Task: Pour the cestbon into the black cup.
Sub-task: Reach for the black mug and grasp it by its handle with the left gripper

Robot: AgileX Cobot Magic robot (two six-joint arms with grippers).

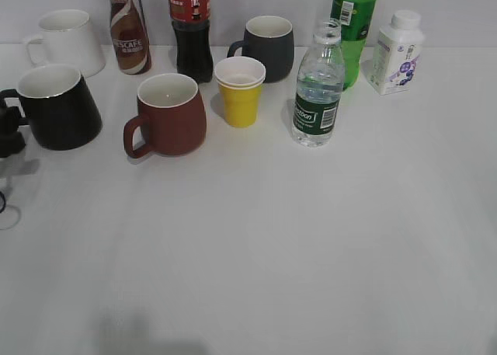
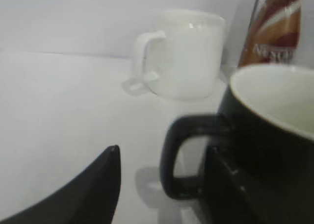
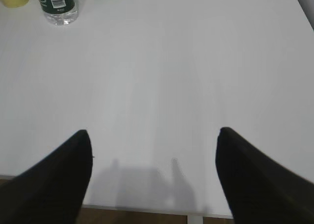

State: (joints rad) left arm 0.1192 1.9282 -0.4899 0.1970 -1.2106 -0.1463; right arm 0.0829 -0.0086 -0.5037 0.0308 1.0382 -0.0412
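The black cup should be held ready for the cestbon [image 1: 318, 91], so my left gripper should grab the cup by its handle [image 1: 14, 106] next.
The cestbon [image 1: 318, 91], a small clear bottle with a dark green label and no cap, stands upright right of centre. Its base shows at the top left of the right wrist view [image 3: 57, 3]. The black cup [image 1: 58, 106] stands at the far left, white inside, handle pointing left. My left gripper [image 1: 9, 128] is at the left edge, by that handle. In the left wrist view it [image 2: 163, 149] is open, its fingers either side of the cup's handle [image 2: 179, 158]. My right gripper [image 3: 154, 132] is open and empty over the table's near edge, far from the bottle.
A reddish-brown mug [image 1: 171, 114], a yellow cup [image 1: 239, 99] with a white one inside, and a dark grey mug [image 1: 268, 44] stand between cup and bottle. Behind are a white mug [image 1: 66, 40], a Nescafe bottle [image 1: 130, 33], a cola bottle [image 1: 190, 29], a green soda bottle [image 1: 353, 29] and a white bottle [image 1: 397, 52].
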